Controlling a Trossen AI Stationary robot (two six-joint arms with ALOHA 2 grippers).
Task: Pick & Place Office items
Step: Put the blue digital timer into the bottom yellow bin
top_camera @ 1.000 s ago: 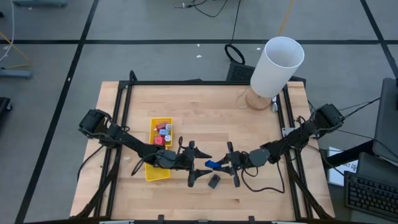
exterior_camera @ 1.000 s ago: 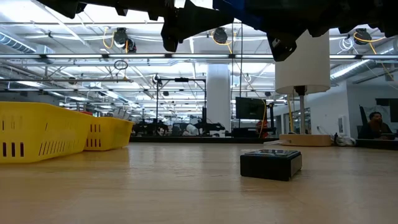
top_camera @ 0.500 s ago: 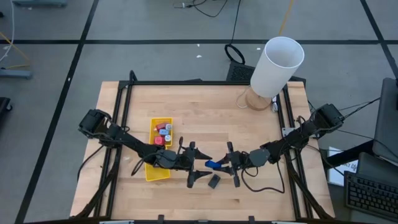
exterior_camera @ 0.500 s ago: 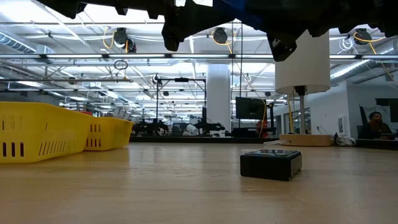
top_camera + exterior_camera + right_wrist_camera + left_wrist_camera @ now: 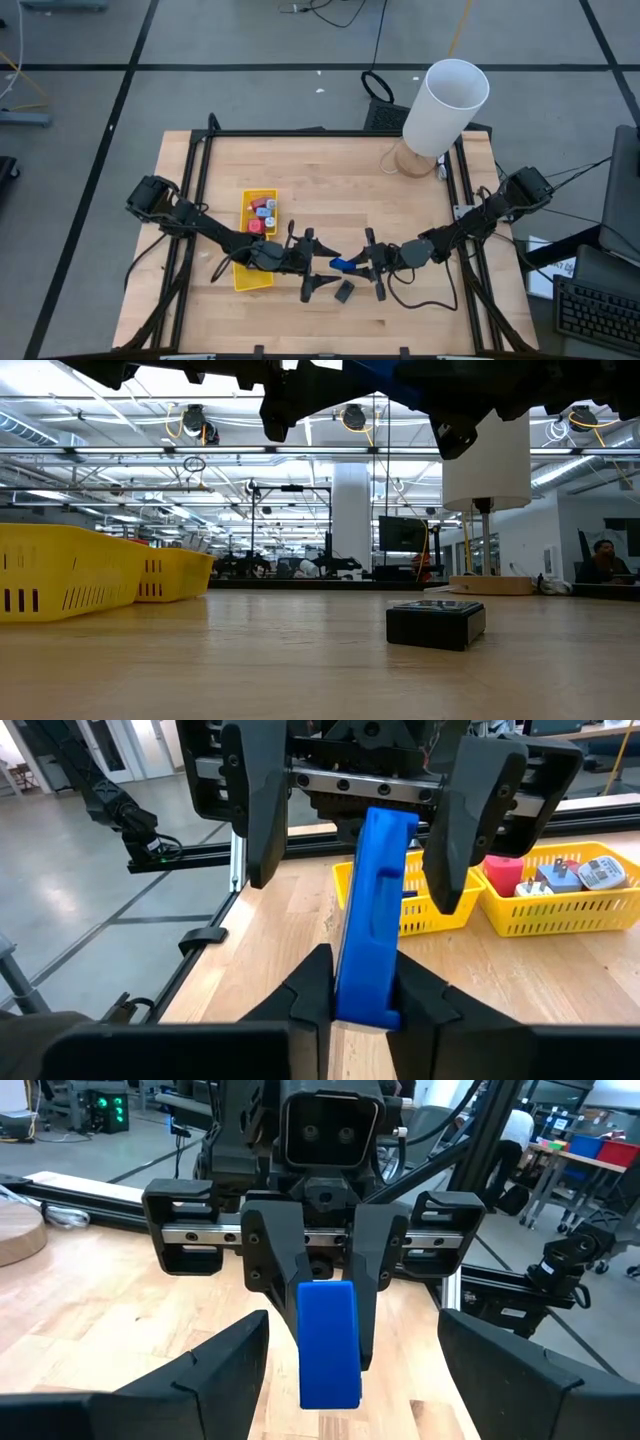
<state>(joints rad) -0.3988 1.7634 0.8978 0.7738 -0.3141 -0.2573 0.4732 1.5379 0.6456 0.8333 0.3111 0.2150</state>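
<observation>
The blue flat rectangle needs to go in the yellow tray [image 5: 250, 277], so my left gripper will next grab the rectangle by its loose end [image 5: 336, 263].
A blue flat rectangle [image 5: 343, 265] hangs above the middle of the table, and my right gripper [image 5: 358, 265] is shut on it. My left gripper [image 5: 328, 263] faces it from the table's left, level and open. Its two fingers [image 5: 255, 810] stand on either side of the rectangle's free end without touching it. A dark grey flat rectangle [image 5: 344, 291] lies flat on the wood just nearer than the grippers and also shows in the low view [image 5: 436, 623]. Red, blue and pale pieces [image 5: 263, 213] lie in the far compartment of the yellow tray [image 5: 250, 277]. My right gripper pinches the blue rectangle's two flat faces between its two fingers, at the end nearest the gripper [image 5: 362, 975]. The fingers [image 5: 268, 1265] are level and come from the table's right, along the rectangle. The rectangle stands on edge, pointing toward my left gripper, clear of the table.
A big white cylinder [image 5: 446, 105] stands on a round wooden base at the table's far right corner. A black rail frame [image 5: 196, 180] runs along the table's edges. Bare wood lies between the tray and the cylinder.
</observation>
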